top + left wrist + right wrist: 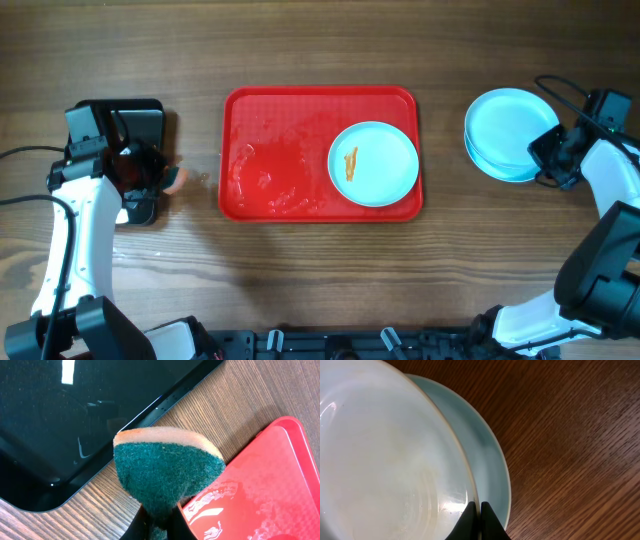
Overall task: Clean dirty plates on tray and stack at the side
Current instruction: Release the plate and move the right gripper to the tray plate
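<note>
The lower plate shows close beneath the top plate, so the top plate would end on the lower plate. It is now time for my right gripper to open.
The red tray lies mid-table, its left half wet and streaked. On its right half sits one pale blue plate with an orange smear. Two more plates are stacked on the table at the right. My right gripper is shut on the near rim of the top plate, one finger on each side; the lower plate shows beneath. At the left, my left gripper is shut on a green-and-orange sponge, its fingers pinching its lower end, between a black tray and the red tray.
A smaller black tray lies at the far left under the left arm. Cables run along the left and right table edges. Bare wood separates the red tray from the stacked plates.
</note>
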You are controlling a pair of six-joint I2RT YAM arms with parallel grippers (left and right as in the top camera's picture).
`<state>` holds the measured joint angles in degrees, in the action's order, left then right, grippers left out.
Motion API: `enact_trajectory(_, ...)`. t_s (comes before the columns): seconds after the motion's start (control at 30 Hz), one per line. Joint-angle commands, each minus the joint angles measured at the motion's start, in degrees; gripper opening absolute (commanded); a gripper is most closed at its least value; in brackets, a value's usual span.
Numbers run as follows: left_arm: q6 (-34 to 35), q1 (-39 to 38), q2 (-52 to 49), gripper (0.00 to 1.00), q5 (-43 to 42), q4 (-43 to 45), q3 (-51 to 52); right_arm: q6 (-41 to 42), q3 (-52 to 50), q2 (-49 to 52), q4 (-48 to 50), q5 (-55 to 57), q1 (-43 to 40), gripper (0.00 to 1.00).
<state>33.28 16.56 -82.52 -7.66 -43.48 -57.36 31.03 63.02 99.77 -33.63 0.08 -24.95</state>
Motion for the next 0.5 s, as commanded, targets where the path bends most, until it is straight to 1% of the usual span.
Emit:
enact_trajectory(0.0,-1.2,-0.2,-0.4,0.04,-0.9,0.3,0.4,-0.2,-0.6,0.3,0.2,1.8,0.0,0.04)
enact_trajectory(0.07,-1.2,-0.2,-0.4,0.04,-0.9,0.3,0.4,-0.2,-0.6,0.3,0.1,1.8,0.0,0.05)
enact_trajectory(0.1,-1.2,-0.2,-0.4,0.04,-0.9,0.3,0.4,-0.2,-0.6,0.3,0.1,1.8,0.0,0.09)
enact_trajectory(0.13,-1.2,-0.2,-0.4,0.04,-0.9,0.3,0.4,-0.2,-0.6,0.3,-0.1,1.8,0.0,0.19)
enact_trajectory(0.17,-1.2,-0.2,-0.4,0.04,-0.9,0.3,0.4,-0.2,-0.6,0.3,-0.2,1.6,0.0,0.31)
enact_trajectory(0.2,-1.2,-0.2,-0.4,0.04,-0.9,0.3,0.4,-0.2,-0.5,0.2,-0.3,1.5,0.0,0.39)
enact_trajectory(0.3,-1.1,-0.2,-0.4,0.04,-0.9,0.2,0.4,-0.2,-0.3,-0.3,-0.8,0.2,0.0,0.56)
enact_trajectory(0.37,-1.1,-0.2,-0.4,0.04,-0.9,0.1,0.4,-0.2,-0.2,-1.3,-1.2,-1.2,0.0,0.59)
enact_trajectory(0.47,-1.1,-0.2,-0.4,0.04,-0.9,0.1,0.4,0.1,-0.2,-3.6,-1.8,-3.2,0.0,0.6)
